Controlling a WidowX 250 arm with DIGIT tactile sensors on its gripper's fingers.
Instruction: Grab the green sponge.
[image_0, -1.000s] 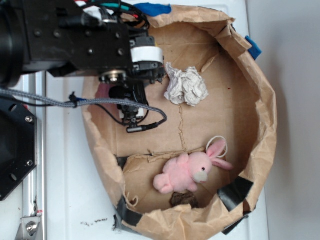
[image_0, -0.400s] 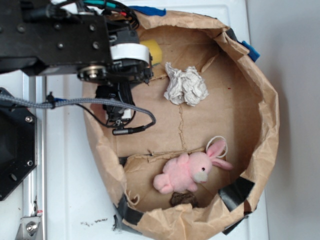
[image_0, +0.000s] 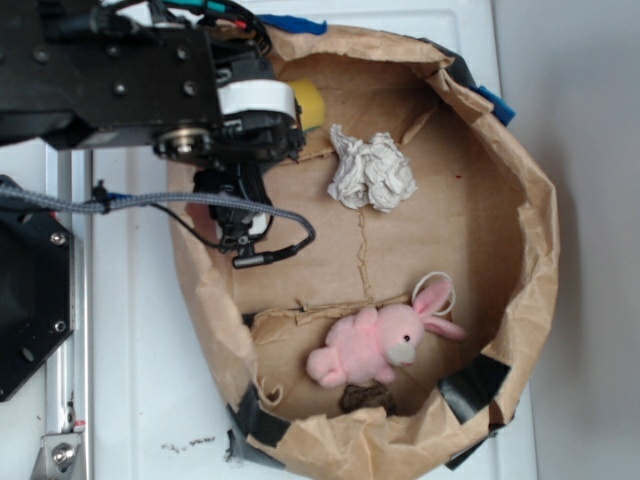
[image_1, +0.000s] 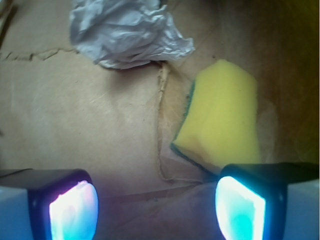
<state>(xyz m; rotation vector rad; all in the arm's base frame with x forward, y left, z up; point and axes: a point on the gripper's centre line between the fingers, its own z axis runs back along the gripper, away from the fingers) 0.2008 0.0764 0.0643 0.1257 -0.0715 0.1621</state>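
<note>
I need to pick up the green sponge (image_0: 308, 103), so I should next grab its end farther from the crumpled paper wad (image_0: 372, 172) with my gripper.
The green sponge (image_1: 220, 120) is a bright yellow foam block with a thin dark green underside, lying on the brown paper floor. In the exterior view only a yellow corner of the sponge (image_0: 308, 103) shows past the arm, at the upper left inside the paper enclosure. My gripper (image_1: 156, 210) is open, its two glowing pads wide apart with bare paper between them. The sponge lies just beyond the right pad (image_1: 240, 212), not between the pads. In the exterior view the gripper's fingers are hidden under the black arm.
A white crumpled paper wad (image_0: 371, 170) lies right of the sponge. A pink plush bunny (image_0: 382, 342) sits at the lower part of the enclosure. The brown paper wall (image_0: 535, 240) rings everything. The black arm and its cable (image_0: 230, 205) cover the upper left.
The arm has shifted left and slightly up over the last second, uncovering the sponge's yellow corner. The cable moved with it. Paper wad and bunny stayed put.
</note>
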